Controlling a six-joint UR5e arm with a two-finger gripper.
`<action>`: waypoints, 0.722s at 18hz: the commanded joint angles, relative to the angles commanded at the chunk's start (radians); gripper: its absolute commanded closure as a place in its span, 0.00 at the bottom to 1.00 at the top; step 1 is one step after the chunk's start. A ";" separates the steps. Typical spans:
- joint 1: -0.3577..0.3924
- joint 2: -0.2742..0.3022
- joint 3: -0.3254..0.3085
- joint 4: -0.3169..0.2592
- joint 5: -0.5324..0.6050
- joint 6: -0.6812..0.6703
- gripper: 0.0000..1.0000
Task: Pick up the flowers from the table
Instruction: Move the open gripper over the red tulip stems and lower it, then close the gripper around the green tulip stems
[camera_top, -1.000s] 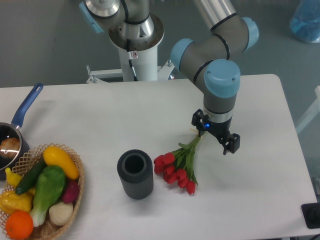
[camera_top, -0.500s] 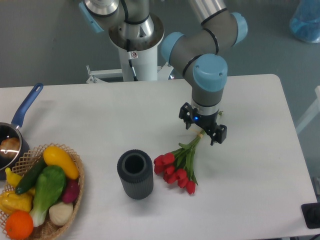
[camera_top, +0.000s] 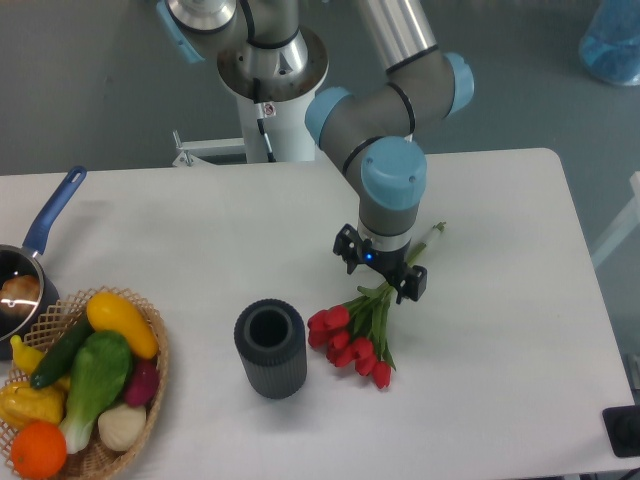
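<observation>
The gripper will next grab the flowers (camera_top: 350, 340) by their narrow green stems, since the red buds of the flowers bunch wide at one end.
The flowers (camera_top: 350, 340) lie flat on the white table (camera_top: 200, 230), right of centre. The red tulip buds point to the lower left, and the pale green stems run up right to about (camera_top: 432, 233). My gripper (camera_top: 380, 268) points straight down over the middle of the stems, just above the leaves. Its two dark fingers (camera_top: 346, 247) stand apart, one on each side of the stems, so it is open and holds nothing. The wrist hides the part of the stems under it.
A dark ribbed cylinder (camera_top: 269, 349) stands upright just left of the buds. A wicker basket (camera_top: 158, 352) of fake vegetables sits at the front left corner. A pan with a blue handle (camera_top: 55, 210) is at the left edge. The robot base (camera_top: 272, 70) is behind the table.
My gripper has moved left and a little towards the back, from the stem ends on the right to over the middle of the stems. The stem tips now show. The flowers have not moved.
</observation>
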 joint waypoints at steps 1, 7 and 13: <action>-0.002 -0.006 0.000 0.000 0.000 0.000 0.00; -0.017 -0.040 0.014 0.012 -0.002 -0.003 0.07; -0.028 -0.046 0.012 0.017 0.002 -0.026 0.99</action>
